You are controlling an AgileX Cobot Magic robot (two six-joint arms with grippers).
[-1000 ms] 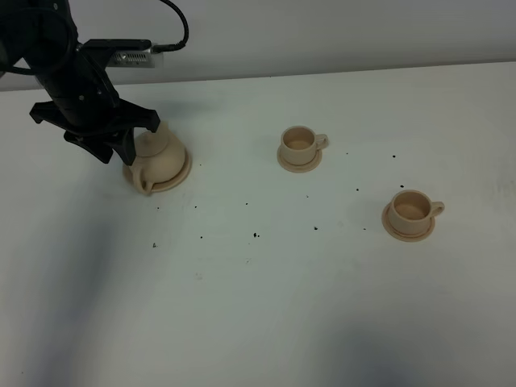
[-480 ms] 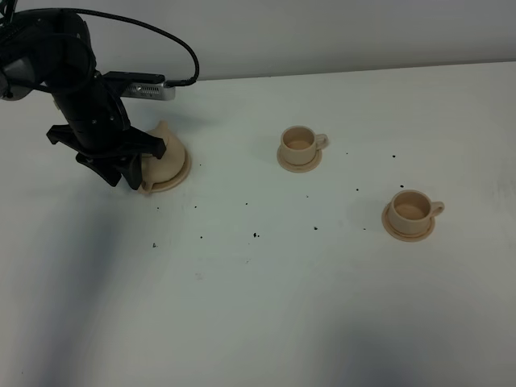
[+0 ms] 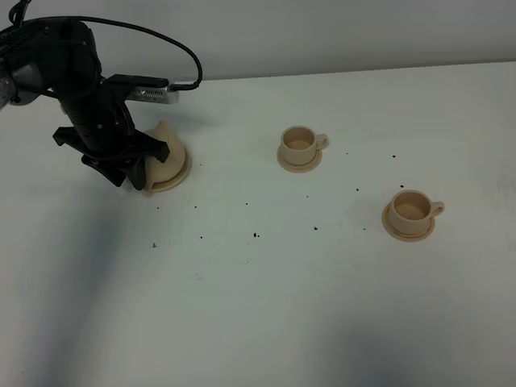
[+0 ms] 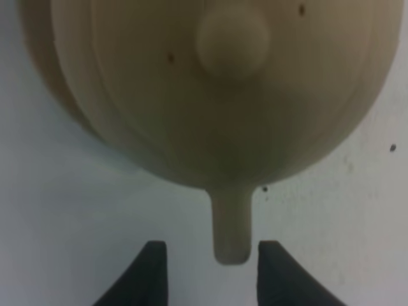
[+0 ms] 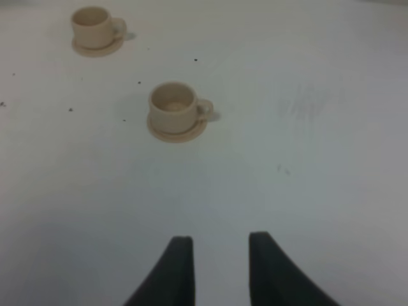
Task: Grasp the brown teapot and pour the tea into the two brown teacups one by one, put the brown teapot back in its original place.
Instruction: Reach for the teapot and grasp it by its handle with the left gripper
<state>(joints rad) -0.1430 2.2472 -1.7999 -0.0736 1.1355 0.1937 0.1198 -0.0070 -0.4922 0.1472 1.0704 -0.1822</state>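
The left gripper's fingers reach just the outer end of the teapot handle [image 4: 231, 254], so the gripper isn't ready to close on the handle yet and needs to first move toward the teapot's body [image 4: 226, 150].
The brown teapot [image 3: 165, 157] sits lid on upon its wide saucer [image 3: 184, 171] at the left of the table. My left gripper [image 3: 135, 173] is low over its near side and hides the handle in the high view. In the left wrist view the gripper [image 4: 211, 250] is open, with a finger on each side of the loop handle [image 4: 231, 229] and a small gap to each. The lid knob [image 4: 233, 38] shows beyond it. Two brown teacups [image 3: 299, 143] [image 3: 411, 208] stand on small saucers to the right. My right gripper [image 5: 218, 241] is open and empty, short of the nearer cup [image 5: 172, 107]. No tea shows.
Small black specks [image 3: 255, 235] are scattered over the white table [image 3: 266, 306] between teapot and cups. The far cup also shows in the right wrist view [image 5: 94, 25]. A cable [image 3: 189, 60] runs from the left arm at the back. The table's back edge meets a wall.
My left arm has moved toward the front and right and dropped lower by the teapot. The handle, visible a second ago, is now covered by the gripper. Cups have not moved.
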